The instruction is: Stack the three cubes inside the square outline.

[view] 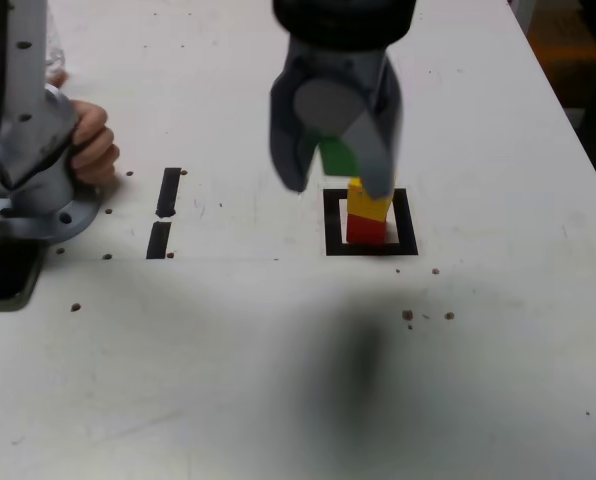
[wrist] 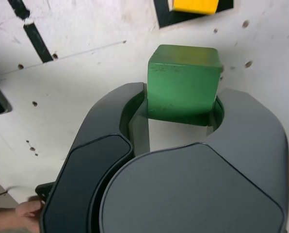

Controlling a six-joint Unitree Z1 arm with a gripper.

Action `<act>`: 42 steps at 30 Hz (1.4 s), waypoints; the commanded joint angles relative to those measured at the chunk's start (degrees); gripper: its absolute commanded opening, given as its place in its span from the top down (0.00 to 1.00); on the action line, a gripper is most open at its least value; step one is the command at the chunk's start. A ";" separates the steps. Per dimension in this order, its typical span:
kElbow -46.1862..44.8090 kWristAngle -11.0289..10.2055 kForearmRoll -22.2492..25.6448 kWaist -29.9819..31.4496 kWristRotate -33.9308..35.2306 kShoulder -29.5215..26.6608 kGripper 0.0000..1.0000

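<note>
My gripper holds the green cube (view: 336, 157) above and beside the yellow cube (view: 370, 202) in the outline. I need to move it over the yellow cube before my gripper lets go of it.
Inside the square outline (view: 408, 222) of black tape, the yellow cube (view: 370, 202) rests on the red cube (view: 366, 231). My gripper (view: 340, 168) hangs in the air just above and slightly to the exterior view's left of that stack, shut on the green cube (view: 336, 157). In the wrist view the green cube (wrist: 183, 82) sits clamped between the grey jaws of the gripper (wrist: 182, 104), with the yellow cube (wrist: 195, 5) and a corner of the outline (wrist: 165, 15) at the picture's edge beyond it.
Two short black tape strips (view: 164, 212) lie to the exterior view's left of the outline. A person's hand (view: 90, 143) holds the arm's base (view: 33, 175) at the table's left edge. Small dark specks (view: 408, 315) dot the white table.
</note>
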State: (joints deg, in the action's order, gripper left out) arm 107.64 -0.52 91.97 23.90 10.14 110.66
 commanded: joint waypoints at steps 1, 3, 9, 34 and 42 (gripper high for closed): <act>0.57 -0.04 0.41 -1.59 -1.30 0.51 0.65; 0.77 -0.06 0.22 -3.19 -2.72 0.94 0.65; 0.44 0.01 -0.16 -6.47 -5.65 2.50 0.65; -3.69 0.98 -4.36 -9.71 -11.35 6.34 0.59; -4.49 0.86 -6.00 -10.01 -12.54 6.32 0.40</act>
State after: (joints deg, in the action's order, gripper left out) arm 103.31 0.43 86.29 14.01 -2.24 116.91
